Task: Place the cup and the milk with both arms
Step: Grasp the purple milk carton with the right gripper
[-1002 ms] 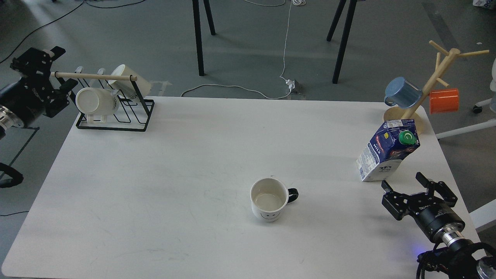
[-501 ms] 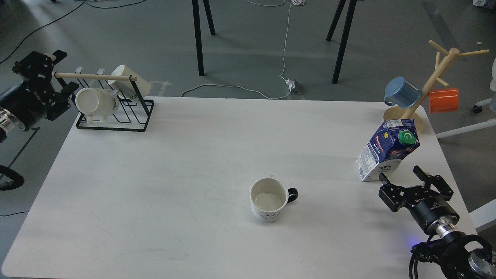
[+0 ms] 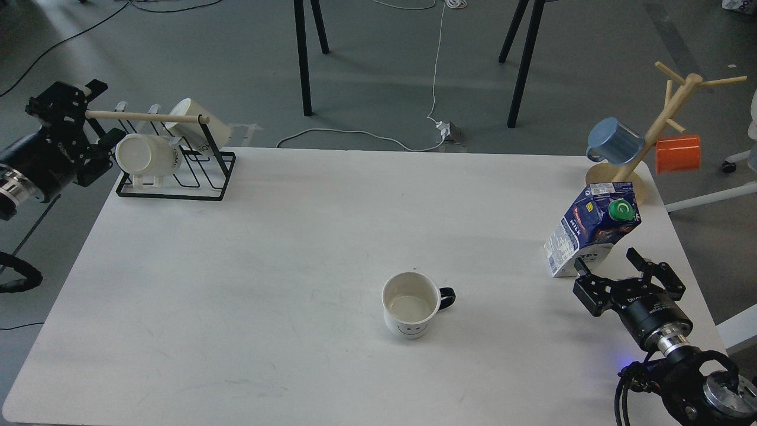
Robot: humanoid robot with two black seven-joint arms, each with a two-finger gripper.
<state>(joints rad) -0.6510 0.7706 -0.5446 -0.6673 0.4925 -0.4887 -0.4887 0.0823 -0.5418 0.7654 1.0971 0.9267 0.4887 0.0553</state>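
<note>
I will pick up the blue and white carton by its lower body (image 3: pixel 578 245) with my right gripper next, so I can put the milk with the cup (image 3: pixel 410 306).
The cup (image 3: pixel 410 306), a white mug with a black handle and a smiley face, stands upright and empty near the front middle of the white table (image 3: pixel 295 248). The milk (image 3: pixel 591 229), a blue and white carton with a green cap, stands near the right edge. My right gripper (image 3: pixel 608 264) is open and empty, just in front of the carton's base, with its fingers pointing toward it. My left gripper (image 3: pixel 77 115) is off the table's far left corner, beside the mug rack; its fingers cannot be told apart.
A black wire rack (image 3: pixel 171 157) with two white mugs and a wooden bar stands at the back left. A wooden mug tree (image 3: pixel 656 127) with a blue mug (image 3: pixel 615 141) and an orange mug (image 3: pixel 678 154) stands at the back right, behind the milk.
My right gripper has moved forward, closer to the milk carton's base. My left arm has shifted slightly to the right, nearer the rack. Cup and milk have not moved.
</note>
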